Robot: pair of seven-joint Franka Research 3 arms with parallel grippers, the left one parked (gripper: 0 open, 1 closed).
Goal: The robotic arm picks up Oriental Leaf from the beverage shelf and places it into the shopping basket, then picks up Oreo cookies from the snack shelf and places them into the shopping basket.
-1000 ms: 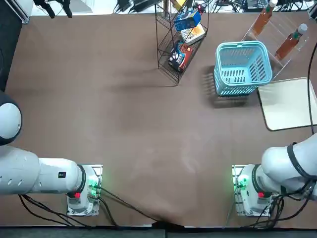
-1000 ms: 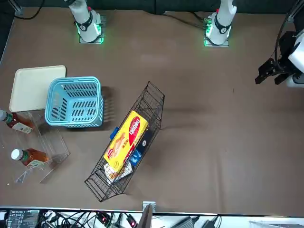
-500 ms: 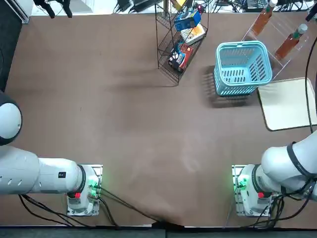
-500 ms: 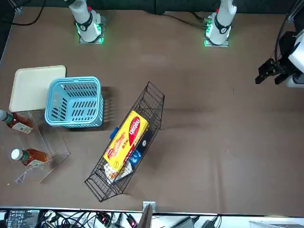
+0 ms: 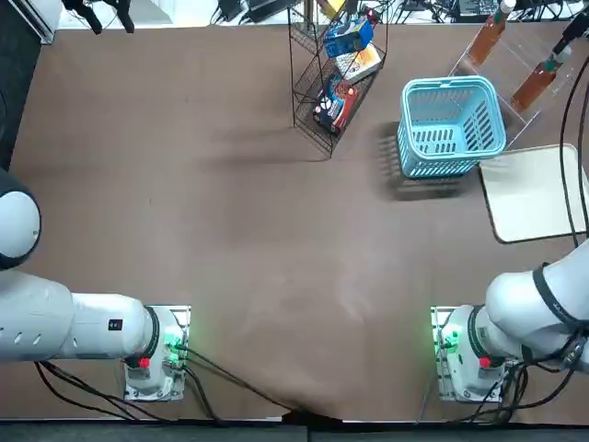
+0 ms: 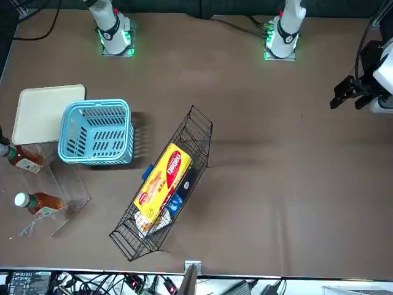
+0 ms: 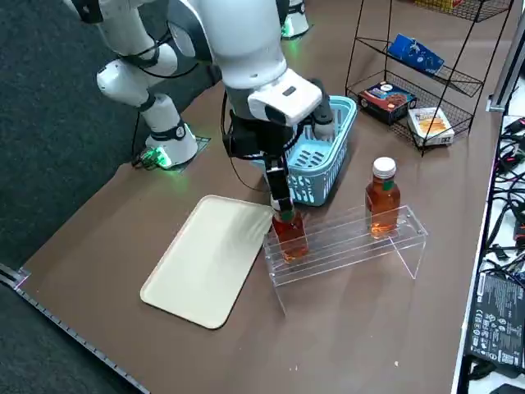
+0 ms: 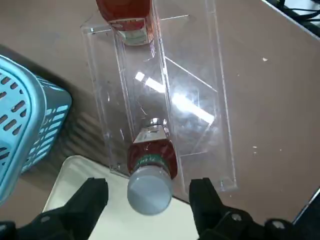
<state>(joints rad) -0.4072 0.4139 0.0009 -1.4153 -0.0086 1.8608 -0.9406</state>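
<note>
I will reach the Oriental Leaf bottle with my right gripper and grab it by the neck just under its cap (image 6: 11,153) (image 8: 152,161), because clear shelf sides hug its lower body.
My right gripper (image 7: 281,201) hangs open just above the Oriental Leaf bottle (image 7: 289,234) that stands at the end of the beverage shelf (image 7: 353,242) nearest the tray. In the right wrist view its white cap (image 8: 148,190) sits between my spread fingers (image 8: 92,200) and touches neither. A second Oriental Leaf bottle (image 7: 382,197) stands at the shelf's other end. The shopping basket (image 5: 446,85) beside the shelf holds nothing. The blue Oreo cookies (image 5: 348,39) lie on an upper tier of the snack shelf (image 5: 313,101).
A cream tray (image 5: 534,193) lies flat next to the basket and the acrylic stand. The wire rack also holds a yellow-and-red packet (image 6: 164,178), an orange-and-white box (image 7: 429,123) and a dark red packet (image 7: 390,94). Cables run along the table's far edge.
My right gripper has edged in over the bottle nearest the tray, and its black cable now shows further into the top view. The bottles, basket and rack have not moved.
</note>
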